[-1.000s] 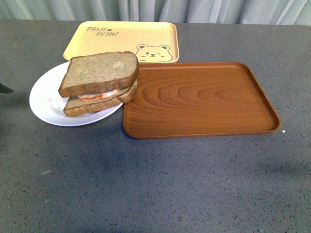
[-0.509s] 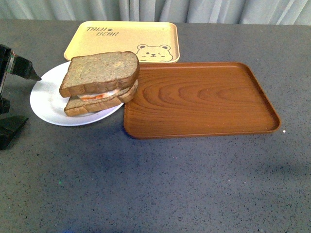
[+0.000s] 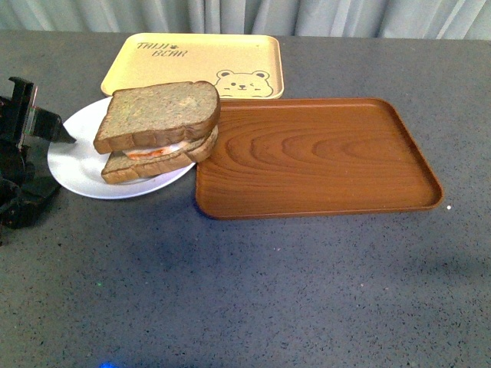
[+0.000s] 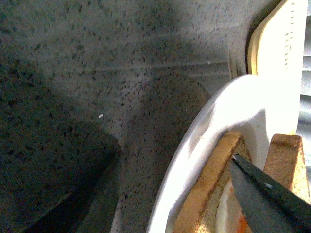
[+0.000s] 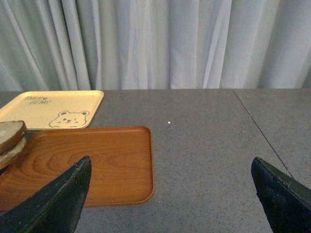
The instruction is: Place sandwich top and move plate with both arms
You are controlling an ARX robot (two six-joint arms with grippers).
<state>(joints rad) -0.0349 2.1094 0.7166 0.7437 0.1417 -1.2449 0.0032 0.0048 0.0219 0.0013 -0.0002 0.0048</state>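
My left gripper grabs the white plate by its rim (image 3: 55, 153) next, to move the plate with the sandwich (image 3: 157, 126).
The sandwich top (image 3: 157, 113) lies on a filled lower slice (image 3: 142, 166) on the white plate (image 3: 73, 165), left of centre. My left gripper (image 3: 60, 165) is open at the plate's left rim, one finger over the rim and one beside it on the table. In the left wrist view one of its fingers (image 4: 267, 199) crosses in front of the sandwich's edge, with the plate rim (image 4: 194, 145) beside it. My right gripper (image 5: 170, 194) is open and empty above the table, right of the trays. It is out of the front view.
A brown wood-grain tray (image 3: 314, 157) lies empty against the plate's right side and also shows in the right wrist view (image 5: 82, 165). A yellow bear-printed tray (image 3: 196, 65) lies behind the plate. A curtain (image 5: 155, 43) hangs behind the grey table (image 3: 268, 291).
My left gripper has come into the front view from the left edge and moved right, up to the plate's left rim. The plate and the sandwich have not moved.
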